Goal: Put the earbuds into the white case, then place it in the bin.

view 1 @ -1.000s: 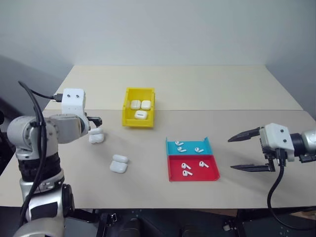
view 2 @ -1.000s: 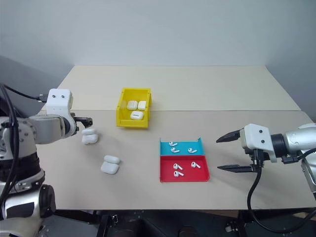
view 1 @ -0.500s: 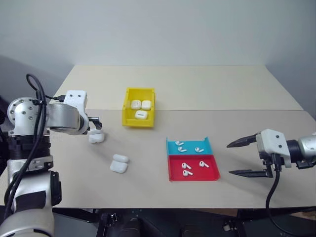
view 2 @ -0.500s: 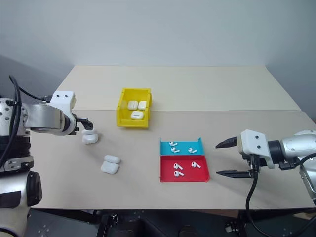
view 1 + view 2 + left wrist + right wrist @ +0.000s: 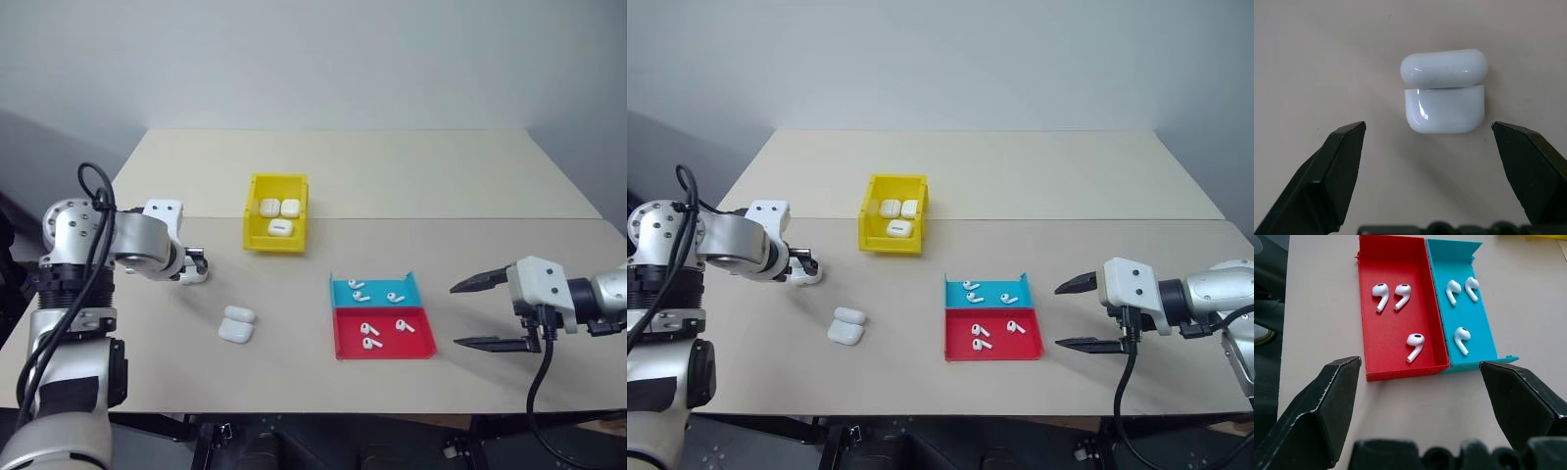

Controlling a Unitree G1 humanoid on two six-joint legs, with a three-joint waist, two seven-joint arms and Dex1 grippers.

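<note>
My left gripper should lower about 3 cm before closing on the white case below it, as its fingers are still too high.
A white case [image 5: 1444,93] lies on the table with its lid hinged open, just beyond my left gripper's [image 5: 1429,127] open fingers. From the head, that gripper [image 5: 199,264] points down at the case [image 5: 193,275] and partly hides it. Another white case [image 5: 236,325] lies nearer the front, its lid open too. The yellow bin [image 5: 272,245] stands behind, with three closed cases inside. Several earbuds [image 5: 1399,293] lie in a red-and-blue tray [image 5: 385,354]. My right gripper [image 5: 490,313] hovers open to the right of the tray, holding nothing.
The table's front edge runs just below the tray and the right gripper. A seam crosses the table behind the bin. Bare tabletop lies between the cases and the tray.
My left gripper has dropped and tipped downward over the case by the bin, with the arm's elbow swinging outward. The right gripper has stayed in place. No object has moved.
</note>
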